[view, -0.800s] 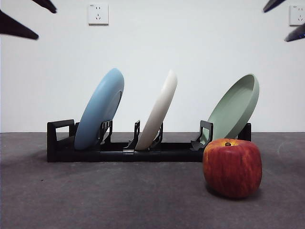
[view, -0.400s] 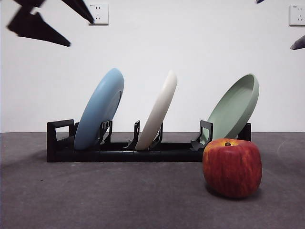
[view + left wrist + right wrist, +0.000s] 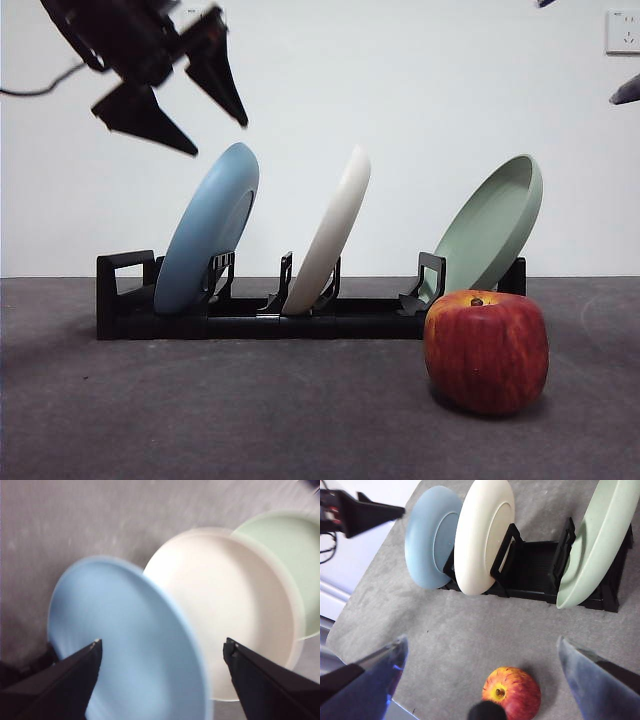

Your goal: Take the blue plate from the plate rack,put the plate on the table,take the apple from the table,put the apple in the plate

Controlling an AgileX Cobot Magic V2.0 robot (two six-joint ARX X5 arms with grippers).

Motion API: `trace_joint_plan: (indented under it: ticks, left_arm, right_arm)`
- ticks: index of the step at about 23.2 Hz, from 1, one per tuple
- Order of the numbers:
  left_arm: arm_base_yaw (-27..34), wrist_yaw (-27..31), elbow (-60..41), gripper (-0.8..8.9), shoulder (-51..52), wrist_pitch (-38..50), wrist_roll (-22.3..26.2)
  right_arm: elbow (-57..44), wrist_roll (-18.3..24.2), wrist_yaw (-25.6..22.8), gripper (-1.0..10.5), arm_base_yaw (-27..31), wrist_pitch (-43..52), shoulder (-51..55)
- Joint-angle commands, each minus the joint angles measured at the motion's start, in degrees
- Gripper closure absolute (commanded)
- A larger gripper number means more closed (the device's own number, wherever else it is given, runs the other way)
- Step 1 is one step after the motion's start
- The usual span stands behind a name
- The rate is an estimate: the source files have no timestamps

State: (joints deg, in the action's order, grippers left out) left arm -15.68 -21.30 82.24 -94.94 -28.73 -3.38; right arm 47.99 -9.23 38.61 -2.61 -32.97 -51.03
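Next, my left gripper grabs the blue plate (image 3: pixel 205 235) by its top rim (image 3: pixel 241 152), which stands free, since the rack's black bars crowd the plate's lower edge.
The blue plate (image 3: pixel 205 235) stands tilted in the leftmost slot of the black plate rack (image 3: pixel 125 300) on the dark grey table (image 3: pixel 250 410). My left gripper (image 3: pixel 220 138) is open, hanging just above the plate's top rim without touching it. In the left wrist view the blue plate (image 3: pixel 125 645) lies between the spread jaws of the left gripper (image 3: pixel 162 642). The red apple (image 3: pixel 487 350) sits on the table in front of the rack's right end. My right gripper (image 3: pixel 482 640) is open and empty, high above the apple (image 3: pixel 512 690).
A cream-white plate (image 3: pixel 330 235) stands in the rack's middle slot and a pale green plate (image 3: pixel 490 225) in the right slot. A white wall with a socket (image 3: pixel 623 30) stands behind. The table's edge (image 3: pixel 350 605) runs beside the rack's blue-plate end.
My left gripper has come down and to the right from the top left corner to just above the blue plate's rim. The plates, apple and right arm have not moved.
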Motion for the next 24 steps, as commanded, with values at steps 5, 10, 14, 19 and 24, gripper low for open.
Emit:
trace_joint_plan:
  ticks: [5,10,14,19,24]
  left_arm:
    - [-1.7,0.4,0.0,4.10,-3.3,0.6,2.6]
    - [-2.0,0.5,0.0,8.39,-3.5,0.7,4.5]
    - [-2.0,0.1,0.0,8.22,-3.5,0.4,5.1]
    - [-2.0,-0.2,1.2,8.22,-2.7,-1.7,5.0]
    - [-2.3,-3.8,14.6,8.22,-1.5,-15.8,5.0]
  right_arm:
    - [0.2,-0.4,0.0,4.4,-0.1,0.3,0.0]
    - [0.2,-0.3,0.0,4.4,-0.1,0.3,0.0]
    - [0.2,-0.4,0.0,4.4,-0.1,0.3,0.0]
    - [0.2,-0.3,-0.1,4.4,-0.1,0.4,0.0]
    - [0.2,-0.4,-0.2,4.4,-0.1,0.8,0.0]
